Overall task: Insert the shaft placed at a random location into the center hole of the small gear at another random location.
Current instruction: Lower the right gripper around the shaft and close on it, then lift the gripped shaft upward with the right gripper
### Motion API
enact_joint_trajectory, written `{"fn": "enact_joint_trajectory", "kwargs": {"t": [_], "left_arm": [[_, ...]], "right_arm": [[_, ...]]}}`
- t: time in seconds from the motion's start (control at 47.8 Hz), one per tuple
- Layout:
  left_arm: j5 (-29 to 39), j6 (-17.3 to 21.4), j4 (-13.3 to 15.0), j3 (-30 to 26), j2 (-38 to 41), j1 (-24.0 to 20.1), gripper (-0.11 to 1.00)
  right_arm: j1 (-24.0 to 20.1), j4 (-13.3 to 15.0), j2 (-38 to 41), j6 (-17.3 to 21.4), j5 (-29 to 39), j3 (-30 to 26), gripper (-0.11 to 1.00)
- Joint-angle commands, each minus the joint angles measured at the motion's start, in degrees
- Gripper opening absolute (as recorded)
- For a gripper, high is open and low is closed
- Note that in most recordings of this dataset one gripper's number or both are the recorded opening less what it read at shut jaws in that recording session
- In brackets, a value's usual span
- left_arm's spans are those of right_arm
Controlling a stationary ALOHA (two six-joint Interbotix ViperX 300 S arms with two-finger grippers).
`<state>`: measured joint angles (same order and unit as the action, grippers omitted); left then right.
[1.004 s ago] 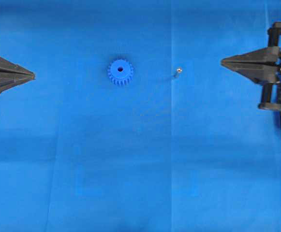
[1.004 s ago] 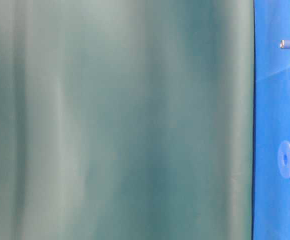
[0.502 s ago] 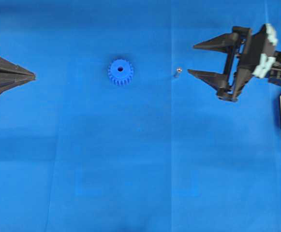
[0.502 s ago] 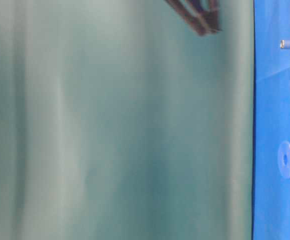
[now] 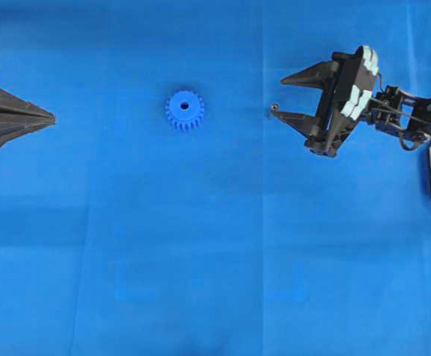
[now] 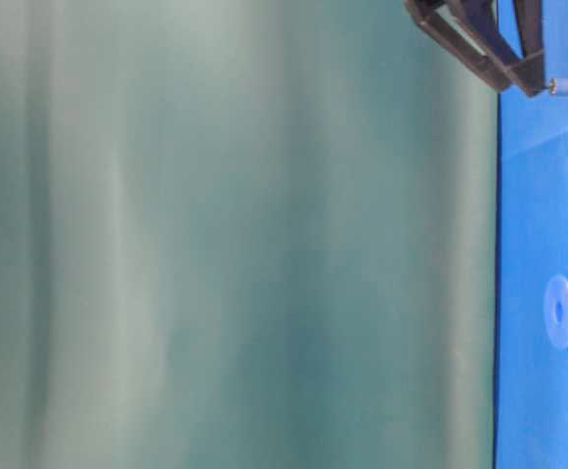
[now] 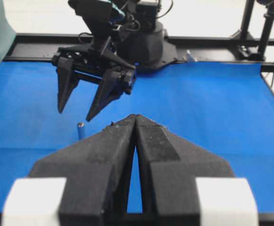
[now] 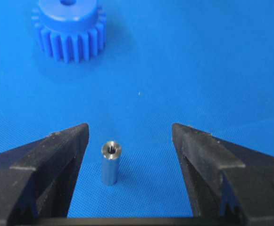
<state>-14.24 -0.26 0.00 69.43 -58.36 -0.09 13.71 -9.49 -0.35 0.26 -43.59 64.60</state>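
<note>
My right gripper should grab the shaft by its upper end (image 5: pixel 274 107) next. Its lower end then stays free to go into the small gear's center hole (image 5: pixel 185 106).
The shaft (image 5: pixel 274 108) is a short silvery pin standing upright on the blue mat, right of the small gear (image 5: pixel 185 110). The gear is a bright blue toothed wheel lying flat, with its center hole (image 5: pixel 185 106) facing up. My right gripper (image 5: pixel 277 96) is open with one finger on each side of the shaft. In the right wrist view the shaft (image 8: pixel 111 163) stands between the open fingers of the right gripper (image 8: pixel 129 129), nearer the left one and touching neither. The gear (image 8: pixel 70 28) lies beyond. My left gripper (image 5: pixel 52 116) rests shut and empty at the far left, its tips (image 7: pixel 136 117) pressed together.
A blue mat (image 5: pixel 215 245) covers the table. A green curtain (image 6: pixel 235 234) fills most of the table-level view. The right arm's base (image 7: pixel 146 42) and a black frame rail (image 7: pixel 212 44) stand at the mat's far edge in the left wrist view.
My right gripper has gone from shut to open. It has moved left, and its fingers now stand on either side of the shaft. Left gripper, gear and shaft have not moved.
</note>
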Motion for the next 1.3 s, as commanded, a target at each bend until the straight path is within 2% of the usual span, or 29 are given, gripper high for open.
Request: {"fn": "enact_joint_trajectory", "kwargs": {"t": [0.0, 0.397, 0.481, 0.565, 0.69, 0.774, 1.151, 1.276], "left_arm": [[-0.18, 0.09, -0.18, -0.44, 0.18, 0.0, 0.0], [-0.18, 0.09, -0.09, -0.35, 0.26, -0.09, 0.0], [-0.18, 0.09, -0.18, -0.35, 0.26, -0.09, 0.0], [-0.18, 0.09, -0.18, -0.35, 0.18, -0.09, 0.0], [-0.18, 0.09, -0.18, -0.35, 0.18, -0.09, 0.0], [-0.18, 0.09, -0.09, -0.35, 0.18, -0.09, 0.0], [-0.18, 0.0, -0.18, -0.35, 0.18, -0.09, 0.0], [-0.26, -0.09, -0.18, -0.35, 0.18, 0.0, 0.0]], "right_arm": [[-0.09, -0.09, 0.62, 0.35, -0.7, -1.05, 0.59], [-0.79, 0.0, 4.66, 0.79, -0.7, -2.72, 0.58], [-1.14, 0.35, 4.83, 0.79, -0.7, -2.9, 0.55], [-1.41, 0.97, 4.83, 0.79, -0.7, -2.9, 0.45], [-1.49, 1.32, 4.83, 0.79, -0.7, -2.81, 0.15], [-1.49, 1.32, 4.83, 0.7, -0.7, -2.81, 0.03], [-1.49, 1.14, 4.22, 0.62, -0.26, -2.9, 0.02], [-1.05, 0.7, 0.97, 0.62, 3.16, -3.25, 0.02]]}}
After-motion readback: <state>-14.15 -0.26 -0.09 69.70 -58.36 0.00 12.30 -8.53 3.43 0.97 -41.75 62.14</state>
